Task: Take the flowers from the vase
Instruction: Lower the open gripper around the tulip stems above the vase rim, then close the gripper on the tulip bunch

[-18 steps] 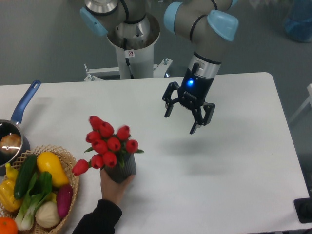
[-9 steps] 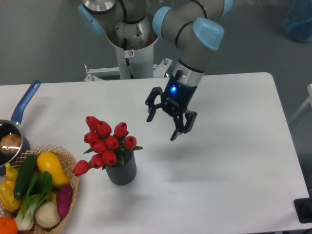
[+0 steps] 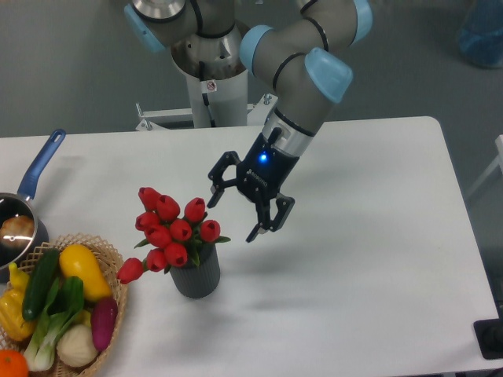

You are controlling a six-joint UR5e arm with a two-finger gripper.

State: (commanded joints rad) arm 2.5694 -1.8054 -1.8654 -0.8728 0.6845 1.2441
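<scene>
I need to grab the flowers by their stems, below the red tulip buds, with my gripper next, to pick the flowers (image 3: 169, 230) out of the dark grey vase (image 3: 196, 280).
The flowers (image 3: 169, 230) are a bunch of red tulip buds with green leaves, standing in the vase (image 3: 196, 278), a short dark grey ribbed cylinder left of the table's middle. One bud hangs out low on the left. My gripper (image 3: 233, 214) is open and empty, hanging above the table just right of the flowers and a little above them. Its fingers point down and to the left, and the near finger is close to the rightmost buds without touching them.
A wicker basket (image 3: 116, 267) with colourful vegetables stands at the front left, close to the vase. A blue-handled steel saucepan (image 3: 17, 224) sits at the left edge. The arm's base (image 3: 211, 67) stands behind the table's far edge.
A hand that held the vase a second ago has withdrawn out of view. My gripper has moved left toward the flowers, staying open.
</scene>
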